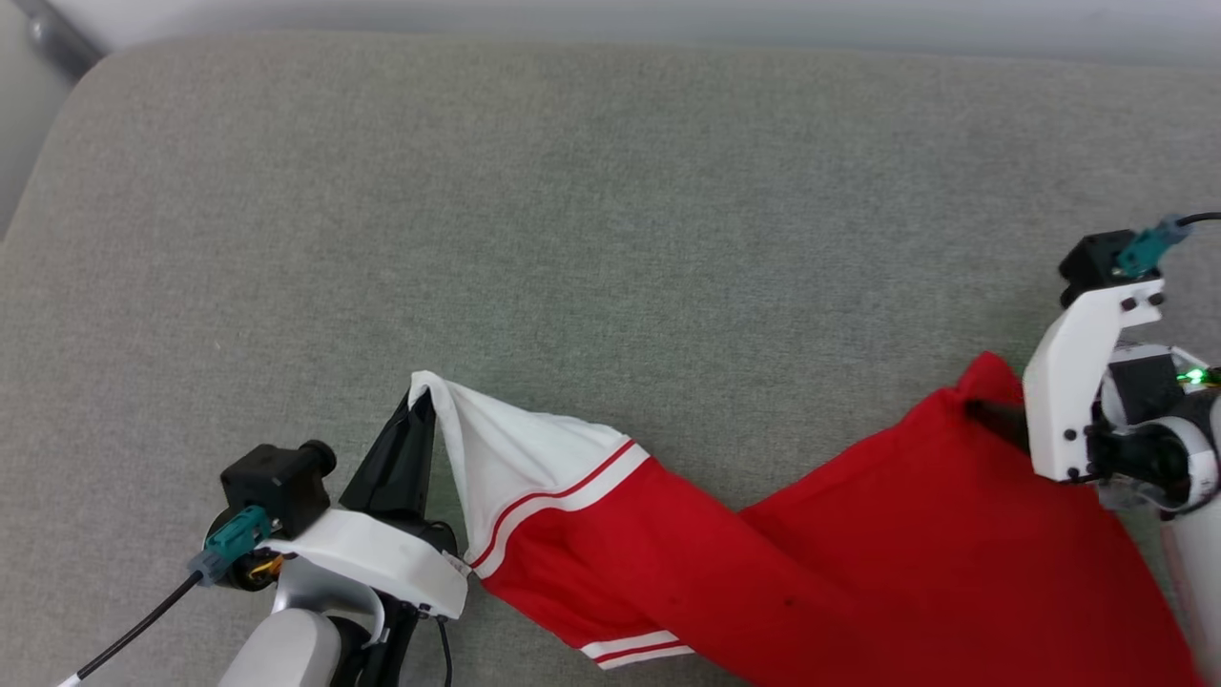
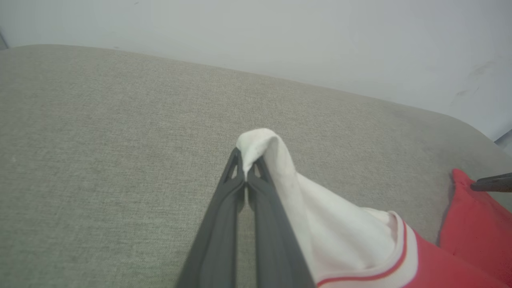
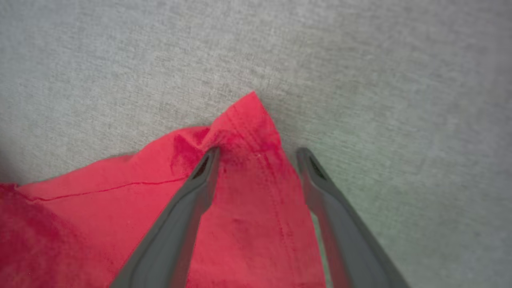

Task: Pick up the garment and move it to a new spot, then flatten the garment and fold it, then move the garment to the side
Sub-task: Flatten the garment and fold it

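Note:
The right gripper takes hold of the red garment (image 1: 870, 572) by its hem corner (image 1: 982, 378) next, to move the garment and flatten it.
The garment (image 1: 811, 563), red with a white sleeve and red-white striped trim, lies twisted across the lower right of the grey surface. My left gripper (image 1: 420, 405) is shut on the tip of the white sleeve (image 2: 264, 144) and lifts it into a peak; in the left wrist view the gripper (image 2: 245, 160) pinches that fold. My right gripper (image 3: 258, 152) is open and straddles a red corner of the garment (image 3: 240, 192), one finger on the cloth and the other just off its edge. In the head view this gripper (image 1: 992, 415) sits at the far right. The chest lettering is hidden.
The grey fabric surface (image 1: 572, 191) stretches wide and bare behind the garment, with rounded far corners. A pale wall (image 2: 280, 32) runs behind it. A grey metal bar (image 1: 57, 38) crosses the top left corner.

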### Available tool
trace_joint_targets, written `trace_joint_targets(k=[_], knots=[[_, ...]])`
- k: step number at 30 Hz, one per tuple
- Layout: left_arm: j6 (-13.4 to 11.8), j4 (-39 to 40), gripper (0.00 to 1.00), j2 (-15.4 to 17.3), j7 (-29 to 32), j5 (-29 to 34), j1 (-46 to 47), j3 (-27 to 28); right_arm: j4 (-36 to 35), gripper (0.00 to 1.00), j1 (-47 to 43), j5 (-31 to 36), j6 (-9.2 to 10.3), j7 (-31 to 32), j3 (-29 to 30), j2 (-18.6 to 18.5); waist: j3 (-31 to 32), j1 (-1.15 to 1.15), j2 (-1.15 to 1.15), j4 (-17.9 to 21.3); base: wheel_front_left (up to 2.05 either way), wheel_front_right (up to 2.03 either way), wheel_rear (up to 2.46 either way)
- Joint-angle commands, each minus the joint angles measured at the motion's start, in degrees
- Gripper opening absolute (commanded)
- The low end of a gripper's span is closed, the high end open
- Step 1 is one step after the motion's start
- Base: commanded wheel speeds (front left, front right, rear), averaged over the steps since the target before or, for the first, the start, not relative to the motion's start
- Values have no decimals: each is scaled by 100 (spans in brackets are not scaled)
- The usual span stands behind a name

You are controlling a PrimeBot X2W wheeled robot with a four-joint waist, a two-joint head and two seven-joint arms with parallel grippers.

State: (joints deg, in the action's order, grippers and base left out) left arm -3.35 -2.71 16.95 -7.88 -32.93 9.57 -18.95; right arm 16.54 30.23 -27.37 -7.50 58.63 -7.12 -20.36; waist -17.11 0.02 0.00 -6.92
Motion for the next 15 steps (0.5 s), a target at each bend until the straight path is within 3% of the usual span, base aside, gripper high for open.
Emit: trace_joint_targets(k=[1,6,7,9,15], knots=[[29,-51,0,-23,-55,12,88,-3,118,100,105,-9,2,18,-102,44,-151,-2,0,-104,0,0,0],[65,-188,0,-37,-129,-26,161,5,645,100,59,-175,1,134,-486,115,-231,-2,0,-84,0,0,0],[68,-212,0,-35,-143,-32,163,7,716,56,51,-193,2,180,-565,103,-225,-2,0,-75,0,0,0],[55,-259,0,-27,-148,-44,150,14,822,0,14,-323,1,200,-659,116,-189,-2,0,-44,0,0,0],[2,-387,0,80,-83,-55,15,36,764,0,85,-492,1,-117,-873,-23,114,-2,0,63,0,0,0]])
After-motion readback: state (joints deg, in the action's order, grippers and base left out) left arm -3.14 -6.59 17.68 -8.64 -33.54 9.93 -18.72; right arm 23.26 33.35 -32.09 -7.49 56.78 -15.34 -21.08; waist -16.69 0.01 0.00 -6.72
